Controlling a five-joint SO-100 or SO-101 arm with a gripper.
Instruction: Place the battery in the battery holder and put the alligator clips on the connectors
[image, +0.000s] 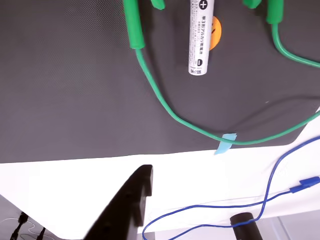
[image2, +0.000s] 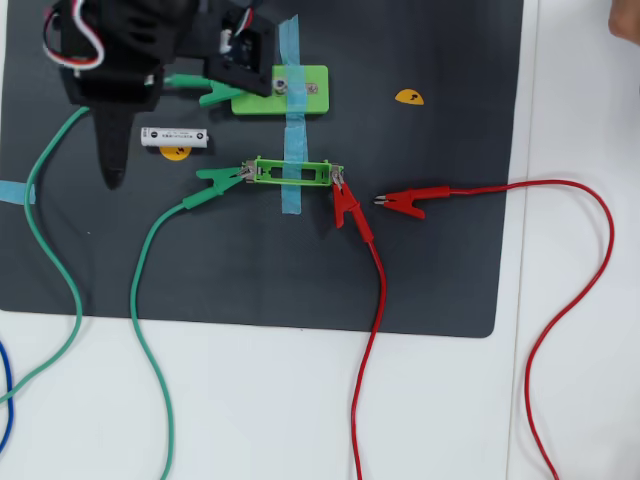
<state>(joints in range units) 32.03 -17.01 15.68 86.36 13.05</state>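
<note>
The robot should next grab the battery by the middle of its white body (image: 200, 34), so the battery's plus-marked end (image: 203, 4) stays free to meet the holder's contact.
The battery (image2: 175, 137) lies free on the black mat, partly over an orange marker; in the wrist view the battery (image: 201, 37) sits at the top between two green clips. My gripper (image2: 113, 170) hovers just left of the battery in the overhead view, open and empty. One black finger (image: 131, 202) shows in the wrist view. The battery holder (image2: 292, 173) is taped down. A green alligator clip (image2: 220, 180) sits at its left end and a red alligator clip (image2: 348, 205) at its right end. Another green clip (image2: 215, 93) points at the wide green block (image2: 300, 92). A second red clip (image2: 403, 202) lies loose.
Green wires (image2: 60, 260) and red wires (image2: 560, 300) trail off the mat onto the white table. Blue tape (image2: 290, 130) crosses the block and the holder. A blue wire (image: 270, 185) lies on the white table near the mat's edge. Another orange marker (image2: 408, 97) lies right of the block.
</note>
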